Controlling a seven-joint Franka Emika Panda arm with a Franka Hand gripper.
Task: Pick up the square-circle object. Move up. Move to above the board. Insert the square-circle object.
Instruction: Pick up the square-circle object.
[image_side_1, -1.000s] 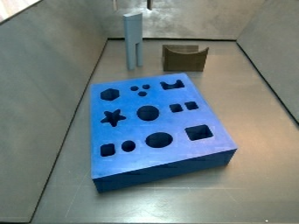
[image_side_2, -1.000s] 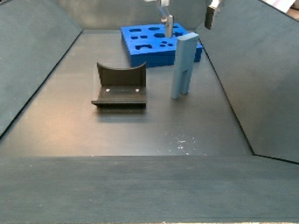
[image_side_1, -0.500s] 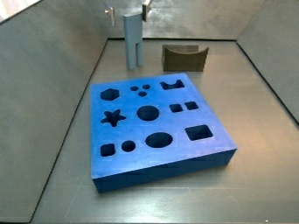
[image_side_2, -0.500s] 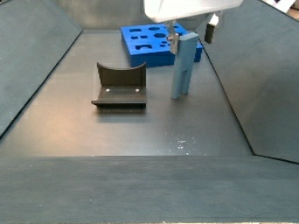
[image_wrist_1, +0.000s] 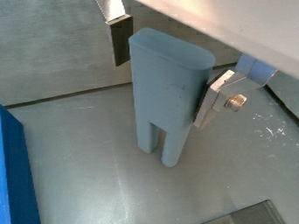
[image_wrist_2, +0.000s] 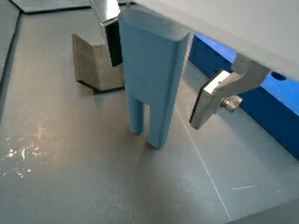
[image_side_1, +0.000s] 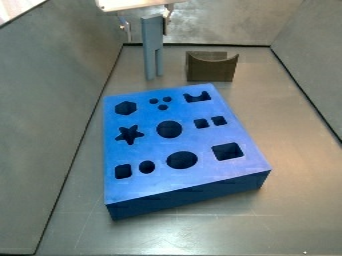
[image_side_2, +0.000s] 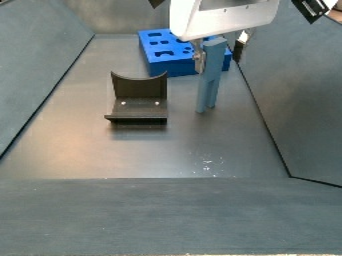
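The robot's gripper will next grab the square-circle object by its upper part (image_side_1: 152, 26) (image_wrist_1: 170, 59), so the object's two pegs stay free to go into the board's holes.
The square-circle object (image_side_1: 151, 50) is a tall grey-blue slab standing upright on its two prongs at the far end of the floor, also seen in a side view (image_side_2: 211, 82). My gripper (image_side_1: 148, 22) hangs over its top, open. In both wrist views the slab (image_wrist_1: 170, 87) (image_wrist_2: 152, 79) stands between the fingers. One finger (image_wrist_1: 119, 39) is clearly apart from it, the other (image_wrist_1: 212, 101) sits close to its side. The gripper (image_wrist_1: 163, 80) (image_wrist_2: 159, 80) (image_side_2: 221, 48) straddles the upper part. The bright-blue board (image_side_1: 187, 197) (image_side_2: 163, 62) lies on the floor, its holes all unfilled.
A short dark olive notched block (image_side_1: 210, 66) (image_side_2: 136, 97) (image_wrist_2: 93, 66) stands beside the slab. The board's blue side (image_wrist_2: 263, 114) (image_wrist_1: 10, 175) lies near the slab's foot. Sloped grey walls enclose the floor on all sides.
The gripper has come down from above, so its open fingers now flank the slab's top. The slab, board and olive block have not moved.
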